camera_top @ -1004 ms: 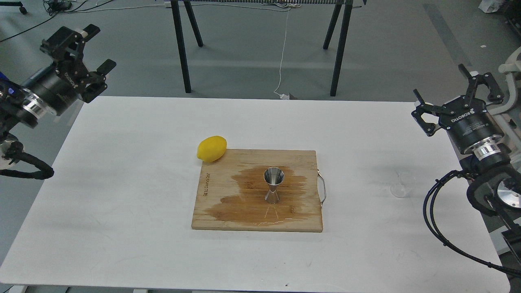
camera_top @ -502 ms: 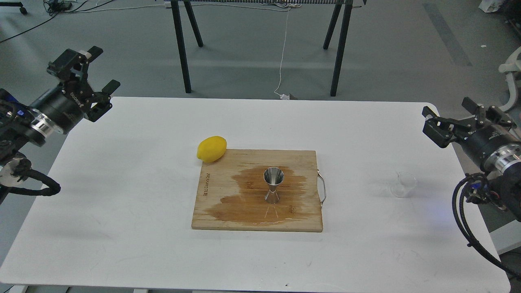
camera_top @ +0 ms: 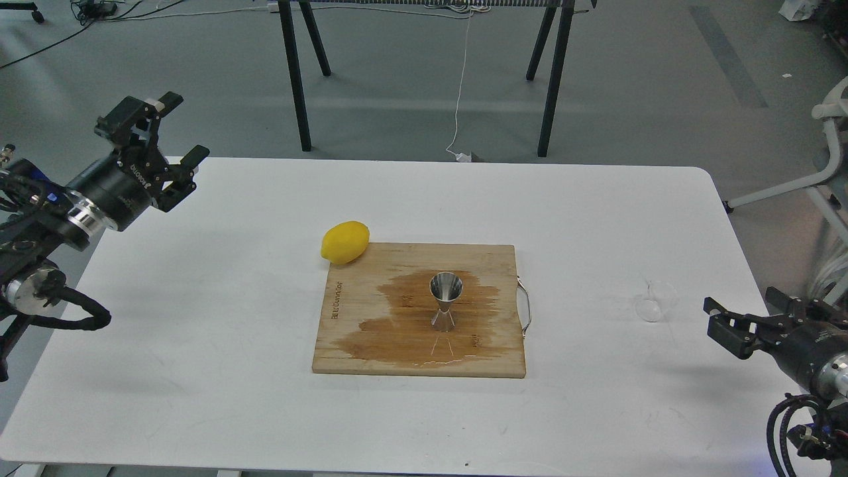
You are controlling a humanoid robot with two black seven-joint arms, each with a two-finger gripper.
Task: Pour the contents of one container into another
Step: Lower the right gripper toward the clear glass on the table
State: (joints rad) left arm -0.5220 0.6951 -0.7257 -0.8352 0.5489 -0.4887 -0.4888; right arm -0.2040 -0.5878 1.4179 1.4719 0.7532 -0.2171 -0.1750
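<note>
Next, my right gripper reaches the clear glass cup and grabs its body [camera_top: 652, 306], leaving the cup's opening free to pour into the jigger [camera_top: 445, 302].
The steel jigger [camera_top: 445, 302] stands upright on a wooden cutting board [camera_top: 371, 358], in the middle of a dark wet stain. A small clear glass cup [camera_top: 654, 303] sits on the white table right of the board, hard to make out. My right gripper [camera_top: 745, 318] is well above the right table edge, a short way right of the cup, open and holding nothing. My left gripper [camera_top: 165, 132] hovers open over the table's far left corner, far from both containers.
A yellow lemon [camera_top: 344, 242] rests against the board's far left corner. The board has a metal handle [camera_top: 526, 308] on its right side. Black trestle legs [camera_top: 295, 79] stand on the floor behind the white table [camera_top: 199, 298].
My right gripper has dropped from high at the right edge to a lower spot, still well above the table, beside the cup. My left gripper has moved lower and rightward, over the table's corner.
</note>
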